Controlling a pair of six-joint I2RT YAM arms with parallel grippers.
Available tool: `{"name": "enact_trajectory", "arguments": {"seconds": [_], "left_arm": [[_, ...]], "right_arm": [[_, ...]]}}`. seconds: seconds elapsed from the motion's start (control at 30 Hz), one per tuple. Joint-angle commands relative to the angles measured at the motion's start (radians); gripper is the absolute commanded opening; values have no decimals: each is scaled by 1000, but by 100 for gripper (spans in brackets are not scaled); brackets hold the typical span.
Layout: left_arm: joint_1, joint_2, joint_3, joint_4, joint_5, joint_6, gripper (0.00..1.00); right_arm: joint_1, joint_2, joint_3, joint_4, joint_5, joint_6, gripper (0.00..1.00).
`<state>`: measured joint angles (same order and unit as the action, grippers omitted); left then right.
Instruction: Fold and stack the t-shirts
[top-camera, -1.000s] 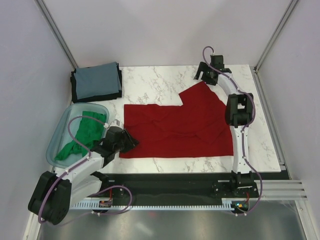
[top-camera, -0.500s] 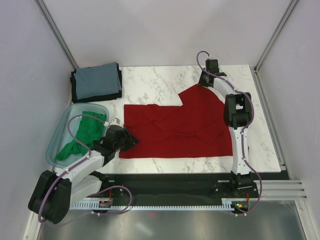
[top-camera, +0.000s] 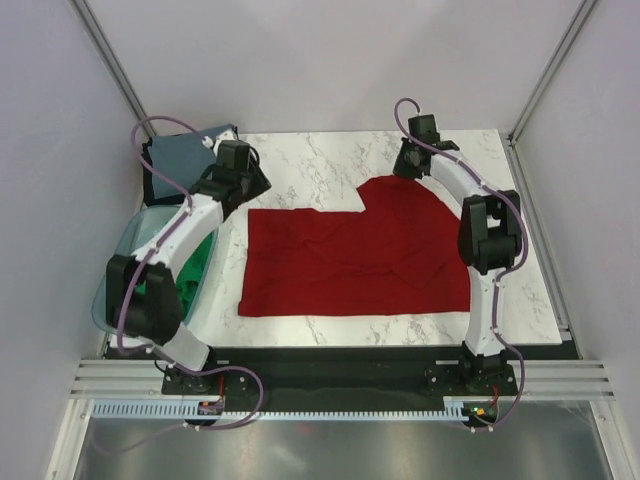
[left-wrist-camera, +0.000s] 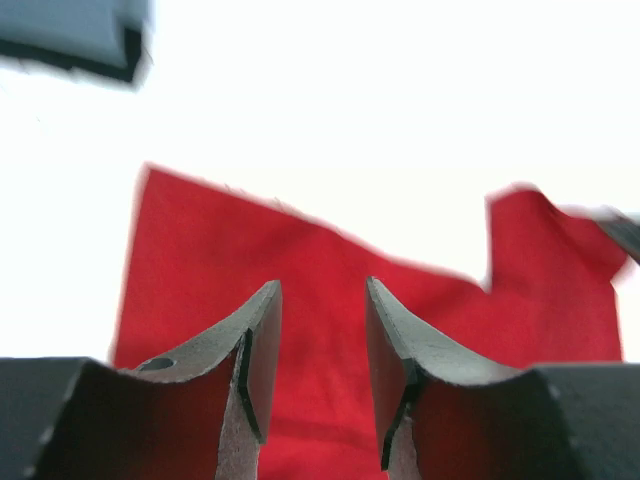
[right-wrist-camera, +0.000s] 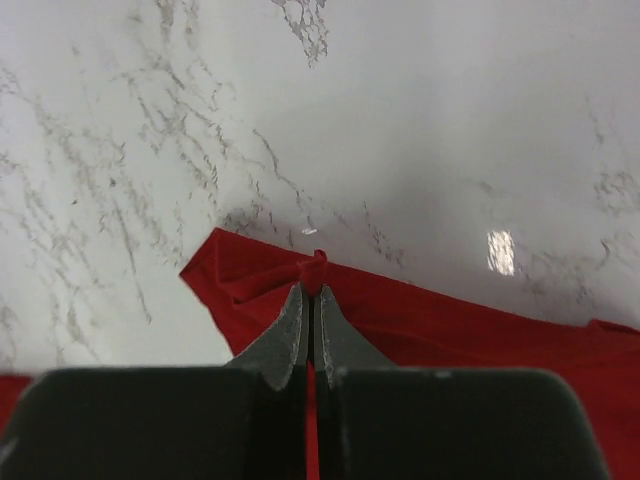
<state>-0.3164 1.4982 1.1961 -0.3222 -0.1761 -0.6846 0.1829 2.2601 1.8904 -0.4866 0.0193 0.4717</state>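
Observation:
My left gripper grabs the dark red t-shirt's far corner nearest the grey-blue stack (top-camera: 254, 214) (left-wrist-camera: 161, 187) next, so that both grippers fold the t-shirt's far edge.
The dark red t-shirt (top-camera: 350, 255) lies spread flat on the marble table. My right gripper (top-camera: 408, 166) is shut on its far right corner; in the right wrist view the gripper (right-wrist-camera: 312, 290) pinches a small fold of the red cloth (right-wrist-camera: 450, 320). My left gripper (top-camera: 250, 182) hangs over the shirt's far left corner. Its jaws (left-wrist-camera: 322, 290) stand apart with nothing between them, and the red shirt (left-wrist-camera: 330, 250) shows below. A grey-blue folded shirt (top-camera: 185, 160) lies on a dark one at the back left. A green shirt (top-camera: 158, 290) sits in the basin.
The translucent teal basin (top-camera: 105, 295) stands at the left edge, partly under my left arm. The grey-blue stack's corner (left-wrist-camera: 70, 25) shows at the top left of the left wrist view. Bare marble (top-camera: 320, 160) lies behind the red shirt.
My left arm swung from the shirt's near left corner up to its far left corner. My right gripper came down on the far right corner and shut on it.

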Motion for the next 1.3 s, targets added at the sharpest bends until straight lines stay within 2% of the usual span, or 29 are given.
{"name": "enact_trajectory", "arguments": {"seconds": [0.0,0.13,0.23,0.5,0.67,1.0,1.13,1.23,1.27], "left_arm": [[75,213,147,-138,30,114,46],[100,411,347,-230,0,158,47],[106,500,404,-259,-17,161,47],[123,580,421,-278,-65,131,51],[126,617,418,-272,-74,134,57],[132,658,438,-252,-69,115,60],[134,680,433,-241,-46,106,50],[132,683,431,-235,-28,105,37],[132,677,431,-235,-25,105,28]], "right_arm": [[-5,-170,-80,8,-16,42,0],[-7,-270,-186,14,-48,27,0],[-7,-327,-267,26,-56,12,0],[-7,-366,-393,63,-96,19,0],[-5,-370,-431,80,-101,19,0],[-3,-378,-485,94,-96,4,0],[-3,-376,-496,95,-93,-4,0],[-5,-378,-496,95,-84,-7,0],[-5,-382,-493,94,-79,-8,0]]}}
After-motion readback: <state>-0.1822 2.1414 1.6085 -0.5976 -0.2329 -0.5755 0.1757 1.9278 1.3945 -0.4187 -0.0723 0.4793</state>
